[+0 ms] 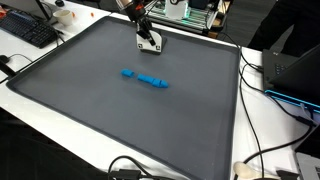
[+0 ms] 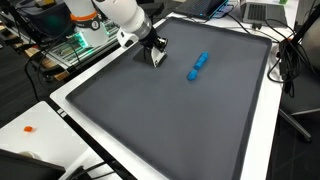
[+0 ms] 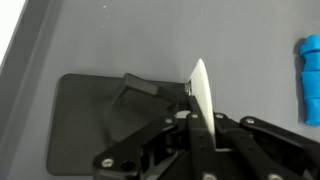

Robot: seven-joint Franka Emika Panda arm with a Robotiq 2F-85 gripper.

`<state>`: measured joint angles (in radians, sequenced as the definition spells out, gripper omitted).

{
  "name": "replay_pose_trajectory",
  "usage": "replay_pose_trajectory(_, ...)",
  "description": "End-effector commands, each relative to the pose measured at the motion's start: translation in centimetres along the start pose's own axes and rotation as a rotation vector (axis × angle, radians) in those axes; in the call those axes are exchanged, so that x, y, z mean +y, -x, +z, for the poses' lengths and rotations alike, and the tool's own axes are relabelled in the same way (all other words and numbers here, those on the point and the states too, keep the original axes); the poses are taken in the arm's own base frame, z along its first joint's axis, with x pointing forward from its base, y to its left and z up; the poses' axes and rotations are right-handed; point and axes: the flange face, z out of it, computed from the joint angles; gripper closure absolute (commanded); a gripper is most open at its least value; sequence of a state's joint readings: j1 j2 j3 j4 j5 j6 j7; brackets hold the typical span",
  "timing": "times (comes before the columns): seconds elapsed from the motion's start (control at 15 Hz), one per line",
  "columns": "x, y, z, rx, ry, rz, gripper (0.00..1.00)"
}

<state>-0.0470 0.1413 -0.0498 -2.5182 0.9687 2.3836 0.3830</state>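
Observation:
The white piece's lower edge (image 1: 150, 51) meets the black base below my fingertips, so my gripper will let go of the white piece.
My gripper (image 1: 147, 36) hovers low over the far part of a dark grey mat (image 1: 110, 115), and it shows in both exterior views (image 2: 153, 50). It is shut on a thin white flat piece (image 3: 203, 92), seen edge-on in the wrist view, whose lower edge is at or just above the mat (image 1: 152, 46). A blue elongated object (image 1: 145, 78) lies on the mat apart from the gripper, toward the mat's middle. It also shows in an exterior view (image 2: 198, 65) and at the right edge of the wrist view (image 3: 310, 78).
The mat sits on a white table (image 1: 270, 130). A keyboard (image 1: 28, 28) and a laptop (image 1: 298, 68) lie beside the mat, with cables (image 1: 262, 150) along one side. A small orange item (image 2: 30, 128) lies on the table near a corner.

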Motion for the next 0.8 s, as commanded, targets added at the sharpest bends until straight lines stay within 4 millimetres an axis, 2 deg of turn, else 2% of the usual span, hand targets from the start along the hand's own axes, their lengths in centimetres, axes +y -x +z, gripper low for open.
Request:
replay_pose_trajectory(0.0, 0.02, -0.13, 0.57, -0.015, -0.012, -0.008, 0.99)
replay_pose_trajectory(0.73, 0.05, -0.41, 0.82, -0.010, 0.003, -0.006, 0.99)
